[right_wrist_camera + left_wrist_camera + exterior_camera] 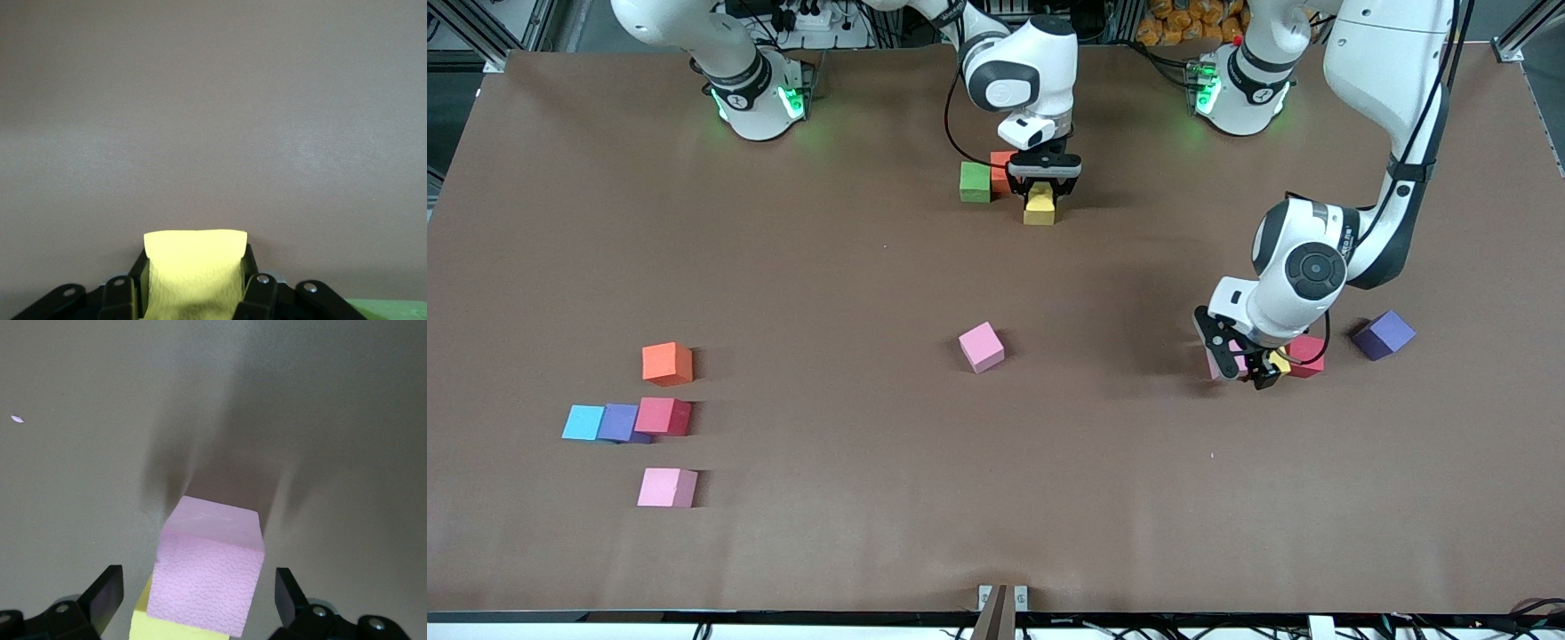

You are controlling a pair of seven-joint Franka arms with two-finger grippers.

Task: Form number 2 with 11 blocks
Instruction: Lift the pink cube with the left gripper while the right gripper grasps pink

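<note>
My left gripper needs to move down first and then close on the pink block, because its fingertips stop above the pink block's sides.
My right gripper (1040, 188) is shut on a yellow block (1040, 208), low over the table beside a green block (975, 181) and an orange-red block (1001, 167). The right wrist view shows the yellow block (195, 267) squeezed between the fingers (257, 293). My left gripper (1247, 360) is open around a pink block (208, 577) on the table, fingers (107, 595) apart from its sides. A second yellow block (160, 628) touches that pink block. A red block (1307, 355) and a purple block (1384, 334) lie beside them. No digit 2 shape is in view.
A pink block (982, 346) lies mid-table. Toward the right arm's end lie an orange block (667, 364), a blue block (583, 422), a purple block (618, 422), a red block (663, 415) and a pink block (667, 487).
</note>
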